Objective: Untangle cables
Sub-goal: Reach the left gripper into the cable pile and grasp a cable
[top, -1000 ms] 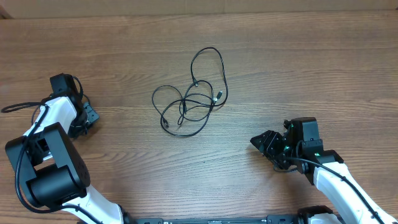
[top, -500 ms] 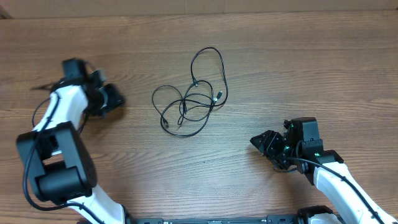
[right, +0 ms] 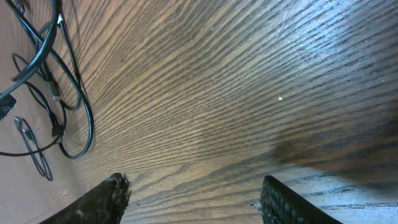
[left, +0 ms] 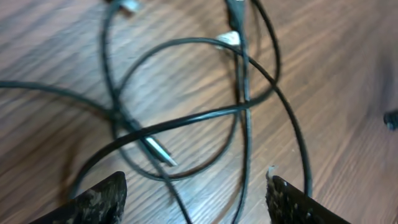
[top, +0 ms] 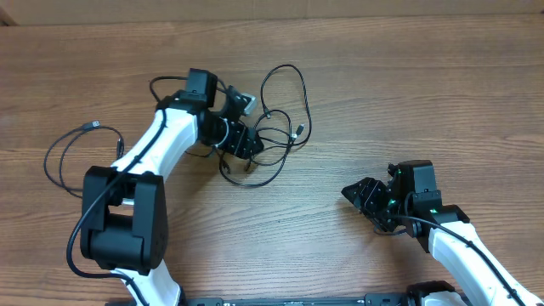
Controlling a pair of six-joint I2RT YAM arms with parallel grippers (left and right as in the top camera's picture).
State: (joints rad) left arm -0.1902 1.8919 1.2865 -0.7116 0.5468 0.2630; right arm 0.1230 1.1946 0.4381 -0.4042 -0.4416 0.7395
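The robot will untangle the cables from the loops, so its left gripper will reach one crossed piece of them and grip it. The plug end of that piece stays free.
The cables [top: 304,95] are thin black cords lying tangled in loops at the middle of the wooden table [top: 408,93]. My left gripper [top: 251,143] hangs over the left part of the tangle. In the left wrist view the left gripper [left: 194,190] is open, with crossed strands of the cables [left: 186,119] and a silvery plug [left: 163,155] on the wood between and beyond its fingers. Nothing is gripped. My right gripper [top: 354,194] stands open to the lower right, apart from the tangle. In the right wrist view the right gripper [right: 194,194] has only bare wood between its fingers, and the cables [right: 91,124] lie far left.
Another thin black cable with a silvery plug curls over the table at the far left. The table's far edge [top: 340,17] runs along the top of the overhead view.
My left arm has swung from the table's left side rightwards to over the tangle, and its jaws have opened. The right arm has stayed in place.
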